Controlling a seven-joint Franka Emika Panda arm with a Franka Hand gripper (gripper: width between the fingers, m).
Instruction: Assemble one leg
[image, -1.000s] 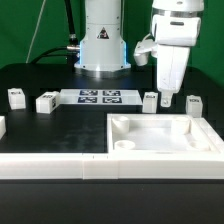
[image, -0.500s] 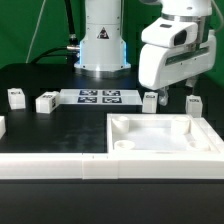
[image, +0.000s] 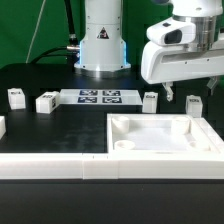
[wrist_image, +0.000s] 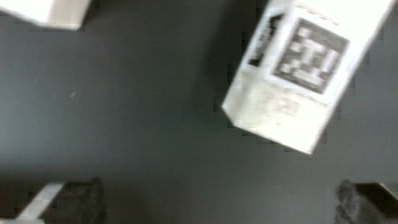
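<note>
The tagged leg lies beyond my fingers and closing now would miss it, so my gripper should lower about 4 cm and move about 4 cm toward that leg before closing on it.
Four small white legs with marker tags lie on the black table in the exterior view: two at its left (image: 15, 97) (image: 45, 102) and two at its right (image: 150, 101) (image: 193, 103). My gripper (image: 190, 90) hovers above and between the two right legs, turned so its fingers spread wide. It is open and empty. In the wrist view a tagged leg (wrist_image: 294, 75) lies on the table beyond my open gripper (wrist_image: 214, 205), apart from both fingertips (wrist_image: 63, 200). The corner of another white piece (wrist_image: 50, 10) shows at the edge.
The large white tray-like piece (image: 200, 135) with corner holes lies in front of the right legs. The marker board (image: 100, 97) lies in the middle at the back. The robot base (image: 100, 45) stands behind it. A white part (image: 2, 125) shows at the left edge.
The gripper has turned from pointing straight down over the right legs to a rotated pose with its fingers spread sideways, and has shifted a little to the exterior view's right. The legs have not moved.
</note>
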